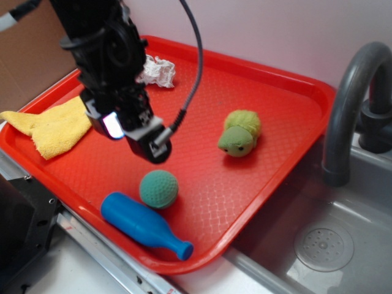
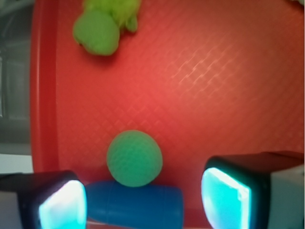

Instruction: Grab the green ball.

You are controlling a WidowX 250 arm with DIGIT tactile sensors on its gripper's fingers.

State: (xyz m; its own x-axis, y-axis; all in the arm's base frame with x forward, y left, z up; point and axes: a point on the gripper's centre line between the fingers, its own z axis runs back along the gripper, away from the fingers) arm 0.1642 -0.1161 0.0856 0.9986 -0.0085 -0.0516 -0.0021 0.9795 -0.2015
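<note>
I should pick up the green ball [image 1: 158, 188] with my gripper next, by its dimpled round sides, to get it off the red tray.
The green ball [image 1: 158, 188] [image 2: 134, 158], teal and dimpled, rests on the red tray [image 1: 257, 92] near its front edge, touching the blue bottle [image 1: 144, 225] [image 2: 136, 205]. My gripper [image 1: 147, 142] [image 2: 143, 200] hangs above the tray, up and to the left of the ball, not touching it. It is open with nothing between its fingers. In the wrist view the ball lies just ahead of the gap between the two glowing pads [image 2: 224, 195].
A yellow-green plush turtle [image 1: 240, 133] [image 2: 102, 26] sits mid-right on the tray. A yellow cloth [image 1: 55, 125] drapes over the tray's left rim and a crumpled white paper [image 1: 157, 70] lies at the back. A grey faucet [image 1: 352, 104] and sink [image 1: 331, 239] stand right.
</note>
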